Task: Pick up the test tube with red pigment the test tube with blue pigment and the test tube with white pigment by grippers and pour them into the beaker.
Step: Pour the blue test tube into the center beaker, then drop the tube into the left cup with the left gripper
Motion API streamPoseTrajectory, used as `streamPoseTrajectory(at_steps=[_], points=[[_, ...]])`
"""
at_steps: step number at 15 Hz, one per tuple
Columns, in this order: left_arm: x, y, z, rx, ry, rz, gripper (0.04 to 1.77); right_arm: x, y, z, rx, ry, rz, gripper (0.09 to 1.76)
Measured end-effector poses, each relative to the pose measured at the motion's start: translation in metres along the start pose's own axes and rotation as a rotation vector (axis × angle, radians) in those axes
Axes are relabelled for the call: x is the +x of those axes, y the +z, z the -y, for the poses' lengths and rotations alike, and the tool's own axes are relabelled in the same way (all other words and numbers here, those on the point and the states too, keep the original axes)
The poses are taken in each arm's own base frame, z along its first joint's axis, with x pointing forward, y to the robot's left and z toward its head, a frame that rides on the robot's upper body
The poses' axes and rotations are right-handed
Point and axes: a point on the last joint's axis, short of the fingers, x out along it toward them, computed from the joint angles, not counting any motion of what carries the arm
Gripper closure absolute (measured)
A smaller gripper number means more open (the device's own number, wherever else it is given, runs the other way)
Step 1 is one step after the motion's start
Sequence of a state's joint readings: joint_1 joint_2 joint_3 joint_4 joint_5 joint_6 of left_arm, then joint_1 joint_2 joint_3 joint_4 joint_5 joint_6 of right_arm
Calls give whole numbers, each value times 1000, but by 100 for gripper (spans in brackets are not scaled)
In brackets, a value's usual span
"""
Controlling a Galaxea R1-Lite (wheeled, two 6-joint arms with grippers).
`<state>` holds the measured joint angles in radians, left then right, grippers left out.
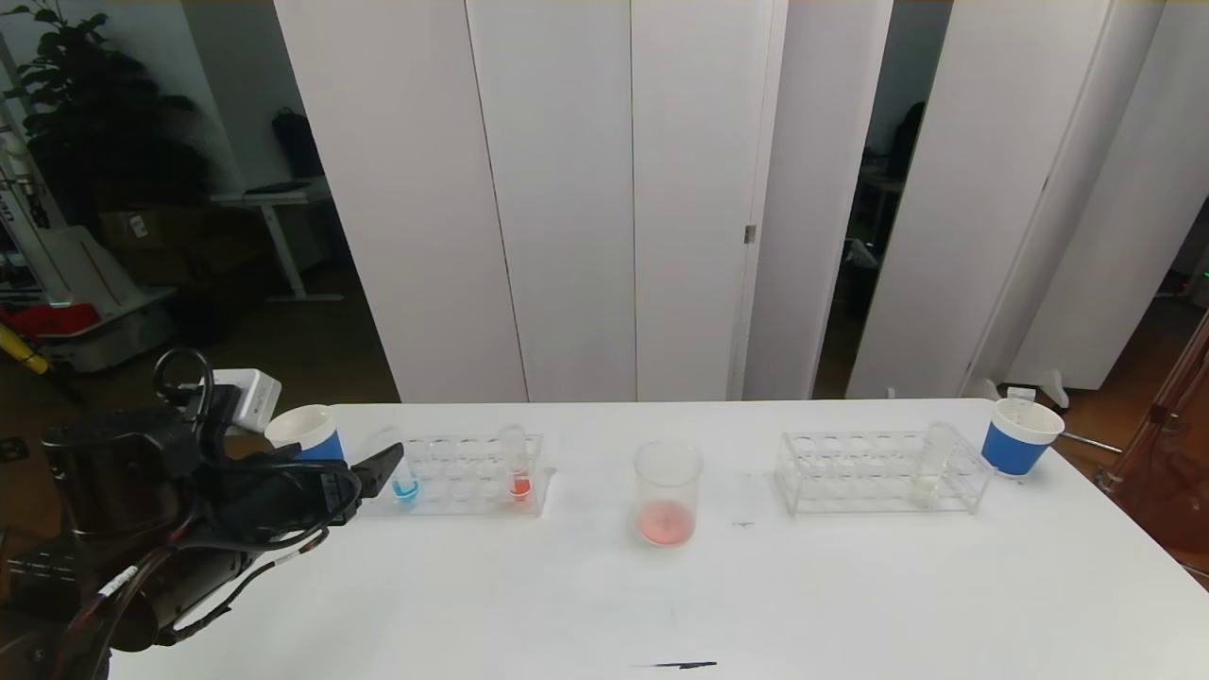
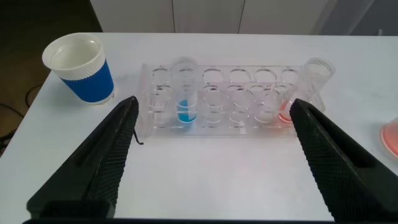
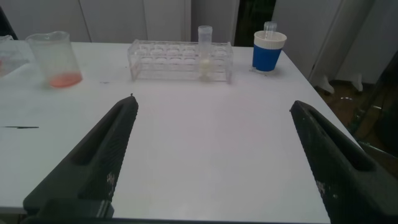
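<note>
I need to reach the blue tube with my left gripper and grab its upper end point(image 2: 184, 73), because the clear rack closes around the tube's lower part.
The test tube with blue pigment point(image 1: 404, 477) stands at the left end of a clear rack point(image 1: 468, 502). A tube with red pigment point(image 1: 518, 472) stands at that rack's right end. My left gripper point(image 1: 373, 472) hovers open just in front of the rack, nearest the blue tube point(image 2: 185, 93), and touches nothing. In the left wrist view the gripper point(image 2: 213, 109) frames the rack, with the red tube point(image 2: 306, 93) by one finger. The beaker point(image 1: 668, 491) at table centre holds a little pink-red liquid. The test tube with white pigment point(image 1: 930, 467) stands in the right rack point(image 1: 850, 491). My right gripper point(image 3: 213, 106) is open and empty over bare table, well short of the white tube point(image 3: 204, 53).
A blue-and-white paper cup point(image 1: 307, 433) stands left of the left rack, and another cup point(image 1: 1020, 436) sits right of the right rack. A small black mark point(image 1: 680, 665) lies near the table's front edge. White panels stand behind the table.
</note>
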<state>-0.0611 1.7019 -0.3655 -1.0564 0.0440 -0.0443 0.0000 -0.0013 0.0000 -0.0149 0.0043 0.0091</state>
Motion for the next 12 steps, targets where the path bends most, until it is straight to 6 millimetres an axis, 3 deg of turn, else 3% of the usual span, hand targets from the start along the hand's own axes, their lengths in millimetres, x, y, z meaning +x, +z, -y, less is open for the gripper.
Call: streamPoseTrajectory(at_steps=[7,12], points=[[46,-31,-10,-60,57,-53,7,0,0,0,0,0,0,10],[86,-35,-16,-88,122,-19,7,0,0,0,0,0,0,10]])
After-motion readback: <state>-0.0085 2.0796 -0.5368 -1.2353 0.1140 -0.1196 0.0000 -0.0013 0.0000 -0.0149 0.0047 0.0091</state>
